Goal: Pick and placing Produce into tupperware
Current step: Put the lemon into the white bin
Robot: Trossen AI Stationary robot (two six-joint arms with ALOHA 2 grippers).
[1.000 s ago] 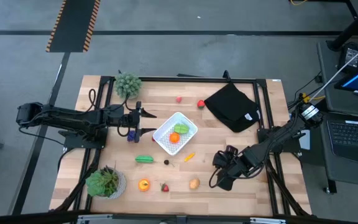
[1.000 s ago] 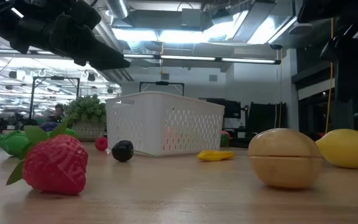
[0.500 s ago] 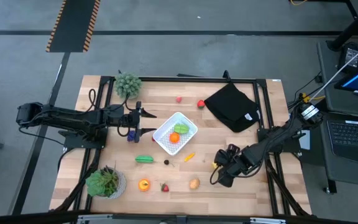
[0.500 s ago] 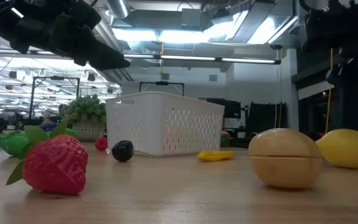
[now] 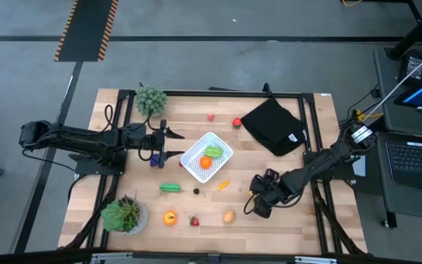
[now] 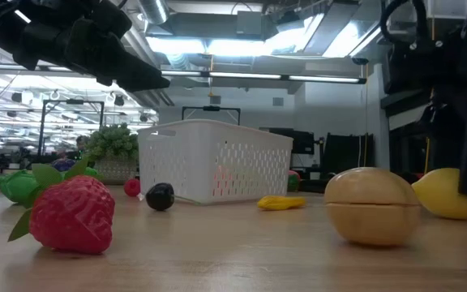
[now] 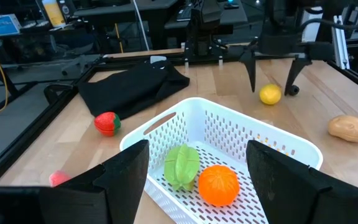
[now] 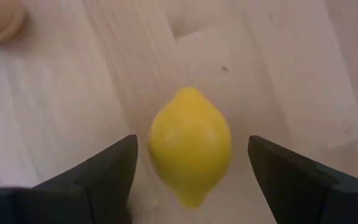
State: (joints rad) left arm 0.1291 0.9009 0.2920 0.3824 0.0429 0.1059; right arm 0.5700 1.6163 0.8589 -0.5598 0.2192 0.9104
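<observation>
I should next pick up the yellow lemon by its rounded middle (image 8: 189, 148) with my right gripper to put it into the white tupperware.
The white tupperware (image 5: 206, 155) stands mid-table and holds an orange fruit (image 7: 219, 185) and a green piece (image 7: 182, 167). My left gripper (image 5: 168, 144) waits open at the tupperware's left side, above the table. A yellow lemon (image 8: 190, 143) lies on the wood at the near right. My right gripper (image 5: 258, 203) points down over it, open, one finger on either side of the lemon and apart from it. More produce lies loose: a tan potato (image 5: 228, 216), a strawberry (image 5: 194, 220), an orange-yellow fruit (image 5: 169, 217) and a green vegetable (image 5: 170, 187).
A black cloth (image 5: 273, 126) lies at the far right, with two small red pieces (image 5: 236, 122) beside it. Potted plants stand at the far left (image 5: 151, 99) and the near left (image 5: 125, 215). A small yellow piece (image 5: 223, 185) and a dark berry (image 5: 195, 191) lie just in front of the tupperware.
My right gripper has come down toward the lemon, still open, and in the low view its fingers now reach down beside the fruit. The lemon has stayed where it was.
</observation>
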